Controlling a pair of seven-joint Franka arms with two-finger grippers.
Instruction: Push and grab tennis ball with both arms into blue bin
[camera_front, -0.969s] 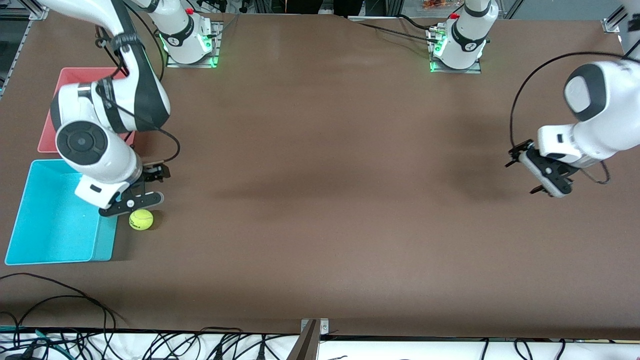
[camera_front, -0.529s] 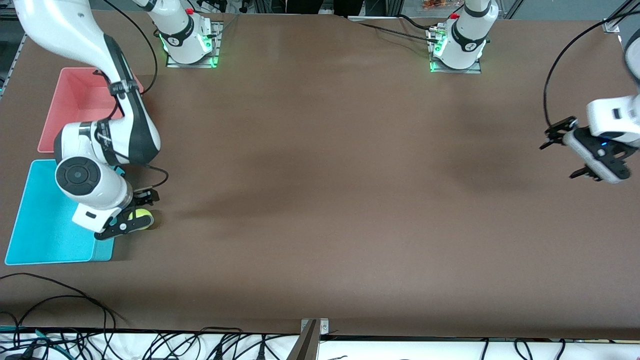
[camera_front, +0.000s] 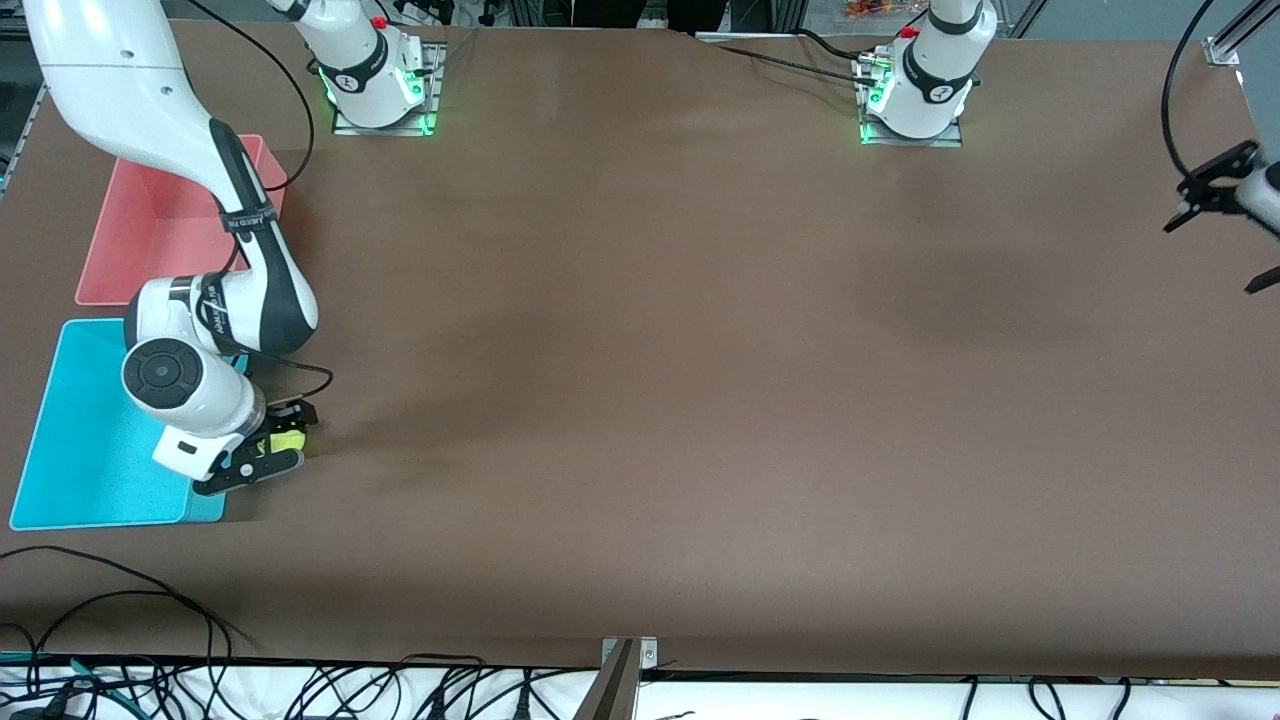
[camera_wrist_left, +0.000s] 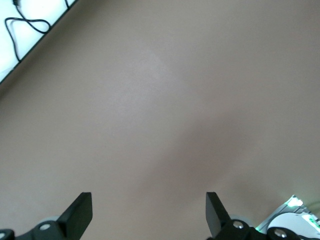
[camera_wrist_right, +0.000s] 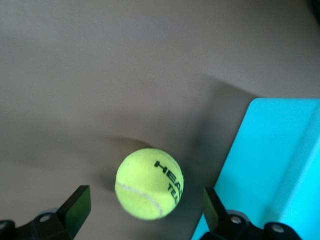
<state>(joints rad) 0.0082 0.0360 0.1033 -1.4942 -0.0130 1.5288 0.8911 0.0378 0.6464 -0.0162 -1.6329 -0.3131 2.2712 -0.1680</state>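
Observation:
My right gripper grabs the tennis ball by its round felt sides next, to get the ball into the blue bin.
The yellow-green tennis ball rests on the brown table right beside the blue bin, at the right arm's end. My right gripper is down around it, open. In the right wrist view the tennis ball sits between the two black fingertips with a gap on each side, and the blue bin's wall stands close by. My left gripper hangs open in the air over the left arm's end of the table. In the left wrist view the left gripper has only bare table under it.
A pink bin stands beside the blue bin, farther from the front camera, partly covered by the right arm. Cables lie past the table's front edge. A metal bracket sits at that edge's middle.
My right gripper came down over the tennis ball and now straddles it. The left arm rose higher above the table and is nearly out of the front view.

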